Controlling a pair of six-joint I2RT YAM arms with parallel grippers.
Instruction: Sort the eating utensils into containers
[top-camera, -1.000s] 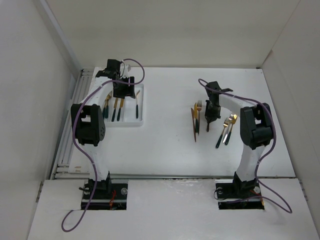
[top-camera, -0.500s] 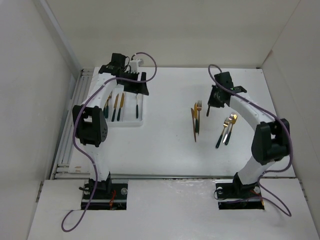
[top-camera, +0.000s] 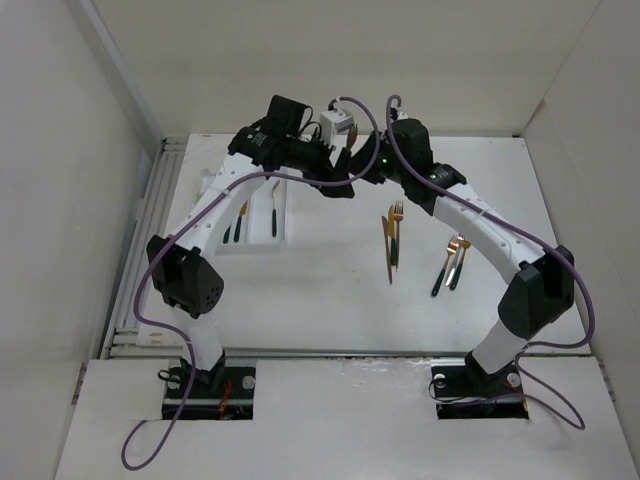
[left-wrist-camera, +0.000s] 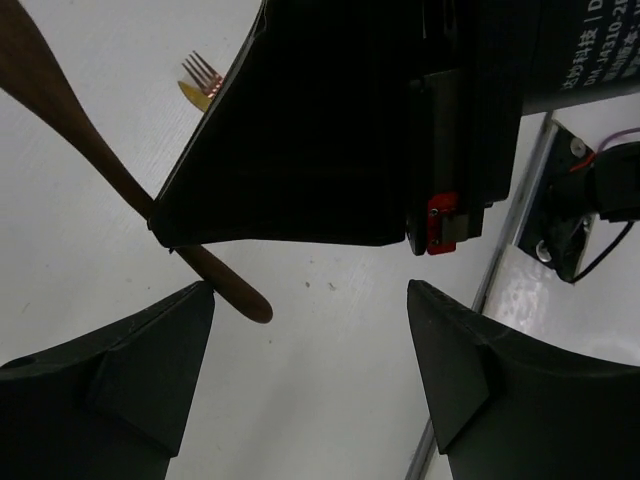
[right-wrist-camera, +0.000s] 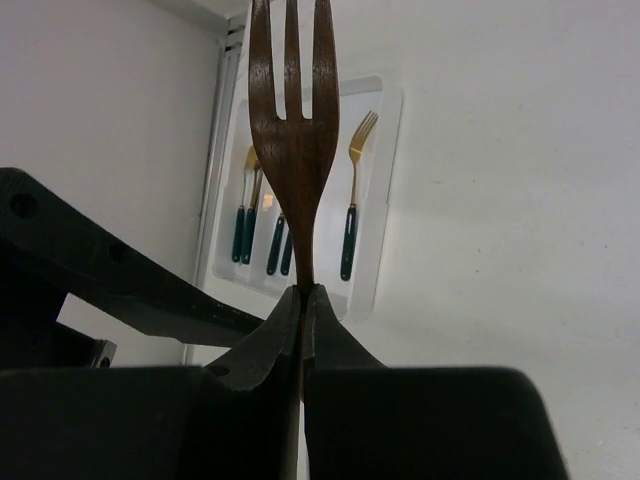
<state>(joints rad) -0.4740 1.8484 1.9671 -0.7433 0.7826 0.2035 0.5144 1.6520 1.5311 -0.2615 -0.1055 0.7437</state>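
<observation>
My left gripper grabs the dark brown fork by its handle end (left-wrist-camera: 240, 294) next, since that leaves the fork's teeth free to rest in the tray.
My right gripper (right-wrist-camera: 303, 292) is shut on the stem of a fork (right-wrist-camera: 293, 150), which looks dark brown against the light, and holds it tines up above the back middle of the table. My left gripper (left-wrist-camera: 310, 300) is open and faces it; the fork's handle end (left-wrist-camera: 232, 293) shows just beside its left finger. In the top view the two grippers meet, left (top-camera: 345, 172) and right (top-camera: 368, 165). The white tray (top-camera: 283, 238) lies at the back left with several gold-and-green utensils (top-camera: 273, 212) in it. It also shows in the right wrist view (right-wrist-camera: 385, 200).
A gold fork (top-camera: 397, 235) and a knife (top-camera: 386, 248) lie side by side mid-table. Three more utensils (top-camera: 450, 264) lie to their right. The left arm reaches over the tray's far end. White walls close in the table at the back and sides.
The right gripper rose from the loose utensils and swung left to the back middle with the fork. The left gripper left the tray and swung right to meet it.
</observation>
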